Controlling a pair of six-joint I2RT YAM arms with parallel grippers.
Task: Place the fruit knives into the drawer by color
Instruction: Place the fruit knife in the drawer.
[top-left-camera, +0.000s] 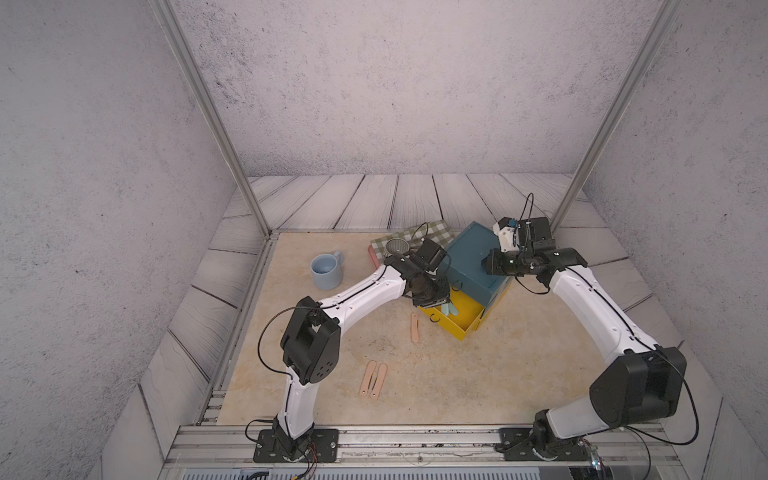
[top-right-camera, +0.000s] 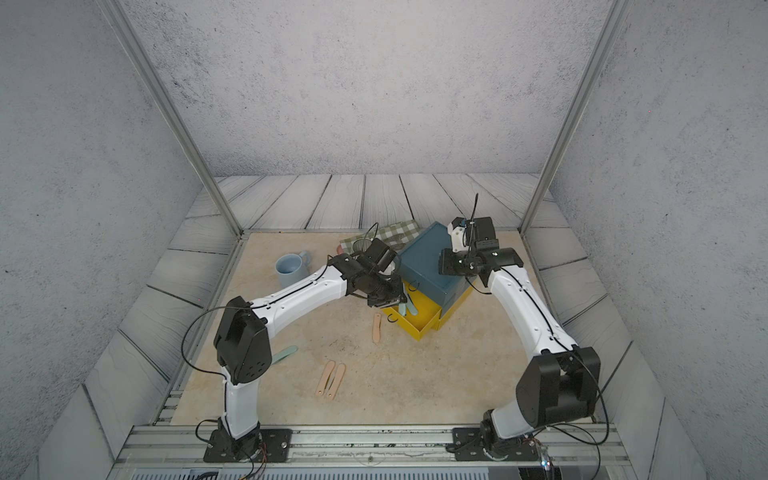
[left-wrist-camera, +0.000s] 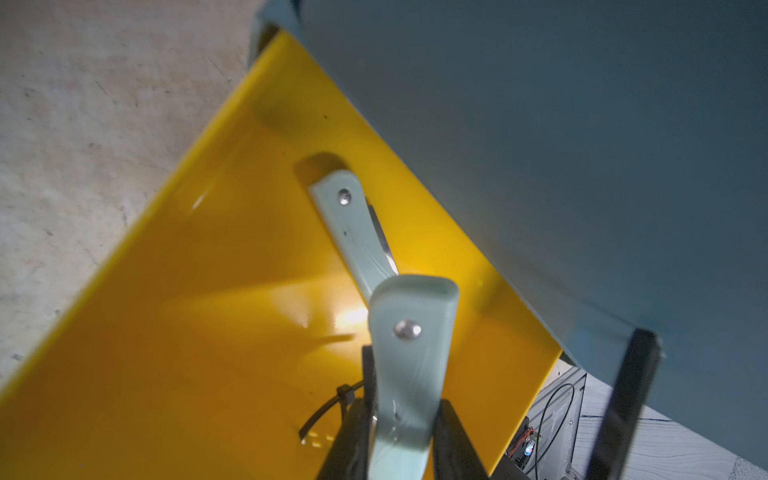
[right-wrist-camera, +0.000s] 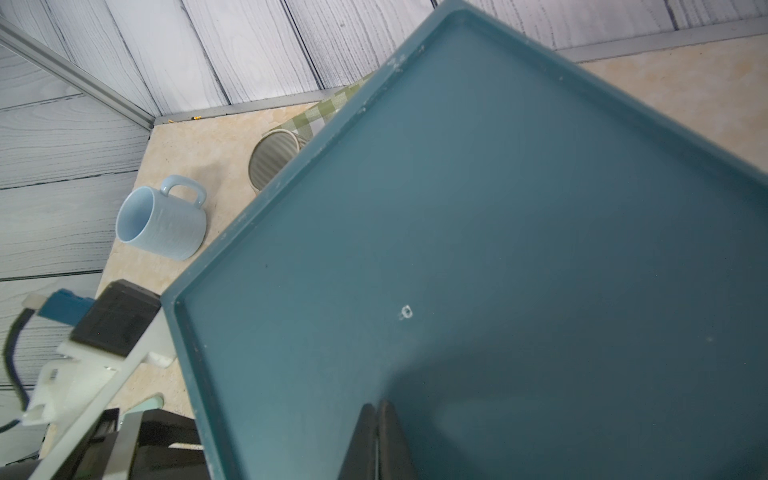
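The mint-green fruit knife is above the open drawer's yellow bottom, so it would end up inside that drawer. My left gripper needs to let go of the knife.
The drawer chest (top-left-camera: 473, 257) has a teal top and its yellow bottom drawer (top-left-camera: 467, 330) pulled out. My left gripper (left-wrist-camera: 401, 432) is shut on a mint-green fruit knife (left-wrist-camera: 409, 332) and holds it over that open drawer. Another mint knife (left-wrist-camera: 349, 224) lies flat inside. My right gripper (right-wrist-camera: 378, 409) is shut and empty, its tips down at the chest's teal top (right-wrist-camera: 457, 208). One peach knife (top-left-camera: 414, 328) lies beside the drawer front and two peach knives (top-left-camera: 373, 380) lie side by side nearer the front. A mint knife (top-right-camera: 286, 353) shows behind the left elbow.
A light-blue mug (top-left-camera: 327, 270) stands at the left of the table. A ribbed grey cup (top-left-camera: 397, 247) sits on the checked cloth (top-left-camera: 432, 235) over a pink tray (top-left-camera: 372, 255), right behind my left wrist. Black ring pulls hang from the drawer fronts.
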